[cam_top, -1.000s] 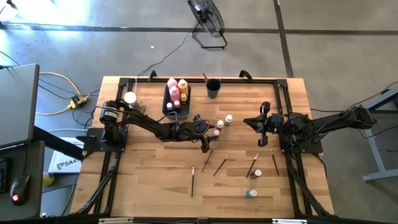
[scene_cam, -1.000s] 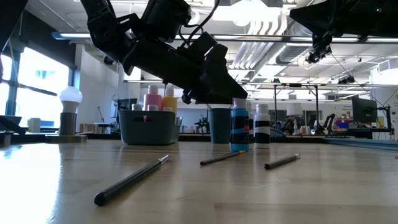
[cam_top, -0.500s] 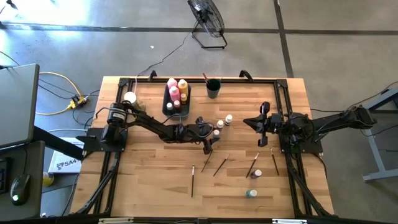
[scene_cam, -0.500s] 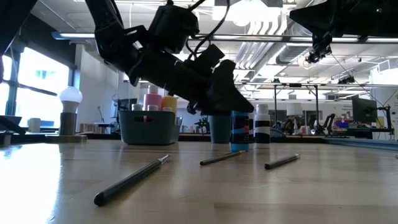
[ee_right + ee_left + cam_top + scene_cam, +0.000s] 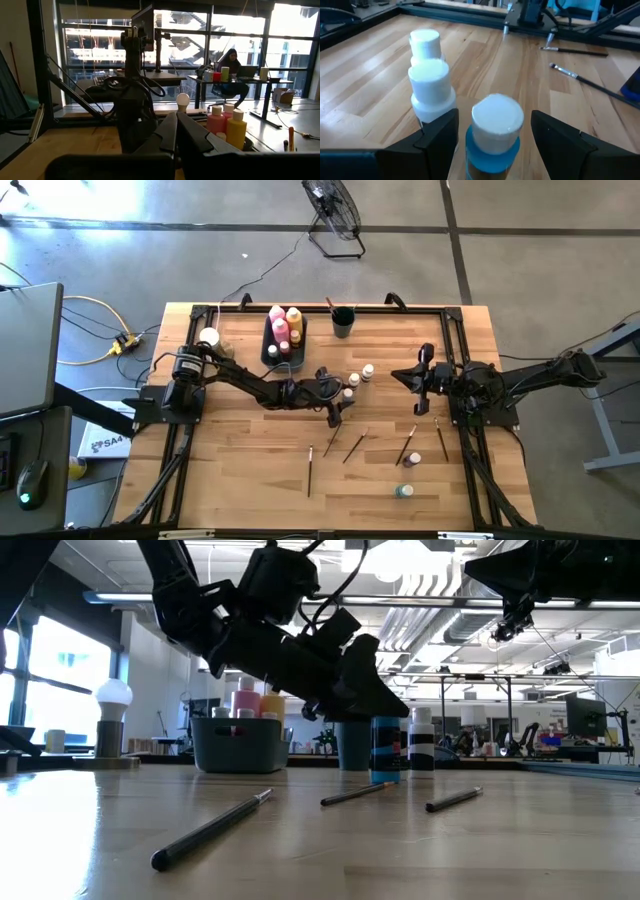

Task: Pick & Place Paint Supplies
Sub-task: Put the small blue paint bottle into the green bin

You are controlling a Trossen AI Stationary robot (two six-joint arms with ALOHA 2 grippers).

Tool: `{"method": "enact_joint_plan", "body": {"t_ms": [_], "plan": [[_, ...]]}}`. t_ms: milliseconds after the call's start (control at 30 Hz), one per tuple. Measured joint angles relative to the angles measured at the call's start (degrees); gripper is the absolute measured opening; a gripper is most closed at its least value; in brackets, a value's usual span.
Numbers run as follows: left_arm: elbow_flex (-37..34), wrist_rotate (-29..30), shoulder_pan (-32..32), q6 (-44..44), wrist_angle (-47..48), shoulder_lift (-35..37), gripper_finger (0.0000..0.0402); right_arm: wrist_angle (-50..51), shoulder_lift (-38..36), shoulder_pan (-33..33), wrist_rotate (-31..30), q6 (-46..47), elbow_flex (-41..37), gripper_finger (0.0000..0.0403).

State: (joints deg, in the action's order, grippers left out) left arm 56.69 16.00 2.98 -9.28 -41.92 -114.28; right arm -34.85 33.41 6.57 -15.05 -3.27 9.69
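Note:
My left gripper's fingers are down beside the white cap (image 5: 496, 131) of the blue bottle (image 5: 491, 159), so they would hold the cap now and should close on it.
My left gripper (image 5: 494, 119) is open just above the table's middle, one finger on each side of a small blue bottle with a white cap (image 5: 496, 131). I see a gap on both sides of the cap. That bottle (image 5: 347, 393) stands upright on the table in a row with two other white-capped bottles (image 5: 354, 380) (image 5: 368, 370). In the low view the gripper (image 5: 385, 705) hangs over the blue bottle (image 5: 385, 752). My right gripper (image 5: 176, 132) is shut on nothing, raised at the table's right (image 5: 408, 376).
A dark bin (image 5: 270, 348) at the back holds tall pink and yellow bottles. A dark cup (image 5: 343, 321) stands beside it. Several brushes (image 5: 310, 468) (image 5: 355, 446) (image 5: 407, 445) and two small bottles (image 5: 414, 459) (image 5: 403, 490) lie nearer. A white knob (image 5: 209, 337) sits far left.
My left gripper has sunk a little toward the small bottles, still open, and has kept still over the last half second. The bottles have not moved.

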Motion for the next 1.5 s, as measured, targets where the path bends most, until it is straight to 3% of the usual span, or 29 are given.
{"method": "enact_joint_plan", "body": {"t_ms": [633,1067,1500], "plan": [[0.02,-1.52,0.02,0.01,-1.07,0.04,0.0241,-0.02,0.00,0.00,0.00,0.00,0.00,0.0002],[0.02,-1.48,0.01,0.00,-0.80,0.07,0.0150,-0.04,0.00,0.02,0.00,0.00,0.00,0.0002],[0.09,-1.30,0.00,0.00,0.12,0.17,0.0123,-0.04,0.00,0.02,0.00,0.00,0.00,0.0002]]}}
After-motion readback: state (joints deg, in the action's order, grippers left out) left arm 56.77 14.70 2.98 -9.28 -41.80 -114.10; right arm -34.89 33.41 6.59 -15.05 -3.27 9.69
